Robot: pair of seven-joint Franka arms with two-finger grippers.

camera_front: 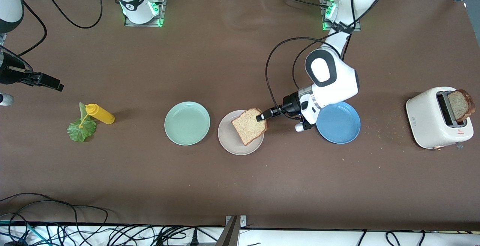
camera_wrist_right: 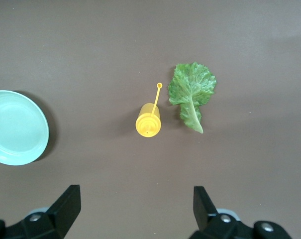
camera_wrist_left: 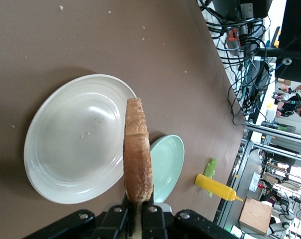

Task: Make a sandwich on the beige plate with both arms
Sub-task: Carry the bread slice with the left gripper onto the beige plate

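My left gripper should lower the bread onto the beige plate before it lets go: the bread is tilted in the gripper's fingers, and its lower side [camera_wrist_left: 127, 159] is above the plate.
A slice of brown bread [camera_front: 248, 126] with a darker crust hangs over the beige plate [camera_front: 228, 141], and my left gripper [camera_front: 260, 117] is shut on its edge. In the left wrist view the slice [camera_wrist_left: 138, 154] shows edge-on between the fingers of the left gripper [camera_wrist_left: 139, 209], with the bare beige plate [camera_wrist_left: 75, 139] under it. A second slice [camera_front: 460, 105] sticks out of the white toaster [camera_front: 437, 120]. The green lettuce leaf [camera_front: 80, 129] lies toward the right arm's end of the table. My right gripper [camera_wrist_right: 137, 211] hovers open and empty over the table near the lettuce [camera_wrist_right: 191, 92].
A mint-green plate [camera_front: 187, 123] lies beside the beige plate, and a blue plate [camera_front: 339, 123] lies under the left arm's wrist. A yellow squeeze bottle [camera_front: 100, 113] stands beside the lettuce. Crumbs are scattered between the blue plate and the toaster.
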